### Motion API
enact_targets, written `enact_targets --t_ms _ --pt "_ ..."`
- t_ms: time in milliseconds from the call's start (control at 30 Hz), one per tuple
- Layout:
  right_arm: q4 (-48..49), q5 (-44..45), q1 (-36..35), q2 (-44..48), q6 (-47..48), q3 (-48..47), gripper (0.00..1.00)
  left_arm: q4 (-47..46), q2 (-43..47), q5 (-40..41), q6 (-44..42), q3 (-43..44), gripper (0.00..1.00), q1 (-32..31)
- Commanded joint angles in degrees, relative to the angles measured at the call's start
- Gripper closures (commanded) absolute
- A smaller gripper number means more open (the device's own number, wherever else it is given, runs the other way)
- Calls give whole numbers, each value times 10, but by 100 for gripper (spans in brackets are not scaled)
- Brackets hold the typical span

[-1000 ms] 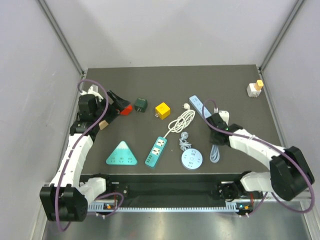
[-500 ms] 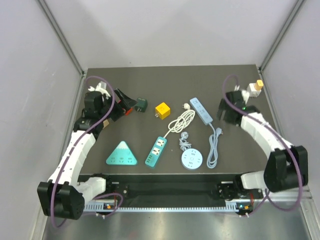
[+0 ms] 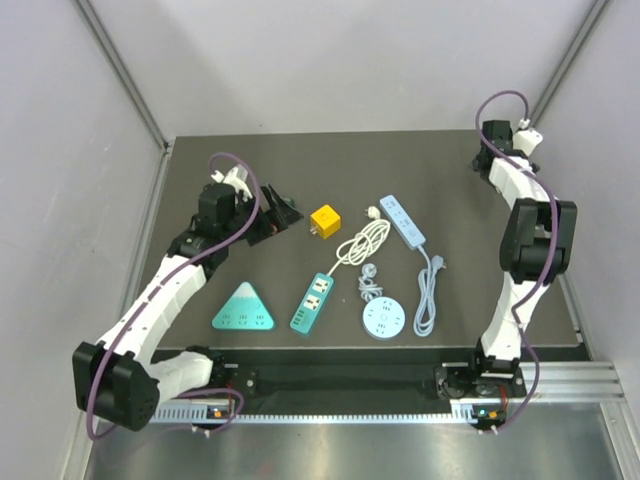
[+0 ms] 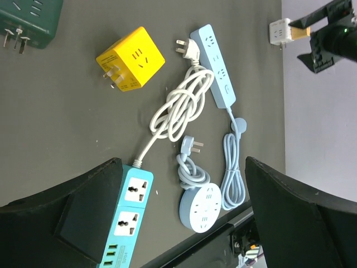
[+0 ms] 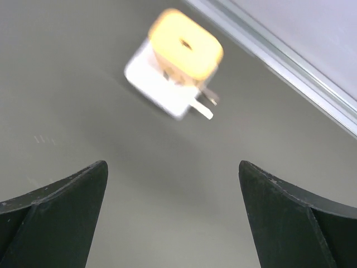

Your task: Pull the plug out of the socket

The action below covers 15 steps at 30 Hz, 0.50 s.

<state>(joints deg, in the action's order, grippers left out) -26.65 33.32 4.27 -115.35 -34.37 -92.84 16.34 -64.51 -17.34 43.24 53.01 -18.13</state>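
Observation:
My right gripper grabs the white cube socket (image 5: 162,92) by its sides next, leaving the yellow plug free, to bring the socket within reach for unplugging.
The yellow plug (image 5: 186,43) sits in the white cube socket (image 5: 162,92) at the table's far right corner. My right gripper (image 5: 172,167) is open just short of them, with bare table between its fingers. The left wrist view shows the same socket (image 4: 277,32) just ahead of the right gripper (image 4: 308,40). From above, the right arm (image 3: 520,190) covers both plug and socket. My left gripper (image 4: 183,162) is open and holds nothing. It hovers at the back left of the table (image 3: 278,213).
On the dark mat lie a yellow cube adapter (image 3: 324,220), a dark green adapter (image 4: 28,22), a teal power strip (image 3: 314,301), a teal triangular socket (image 3: 243,308), a round blue socket (image 3: 384,319), a light blue strip (image 3: 401,220) and a coiled white cord (image 3: 362,243).
My right arm swung from the table's middle to the far right corner and its gripper opened. My left gripper moved right, over the green adapter.

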Motion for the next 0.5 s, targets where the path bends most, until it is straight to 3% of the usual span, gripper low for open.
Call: enact_targets --t_ms 0,467 --pt "-10 46 7 -43 -37 -85 0 -34 -4 9 -24 7 5 -3" --pt "-24 114 17 -175 14 -224 0 -33 -26 3 -35 26 6 -14"
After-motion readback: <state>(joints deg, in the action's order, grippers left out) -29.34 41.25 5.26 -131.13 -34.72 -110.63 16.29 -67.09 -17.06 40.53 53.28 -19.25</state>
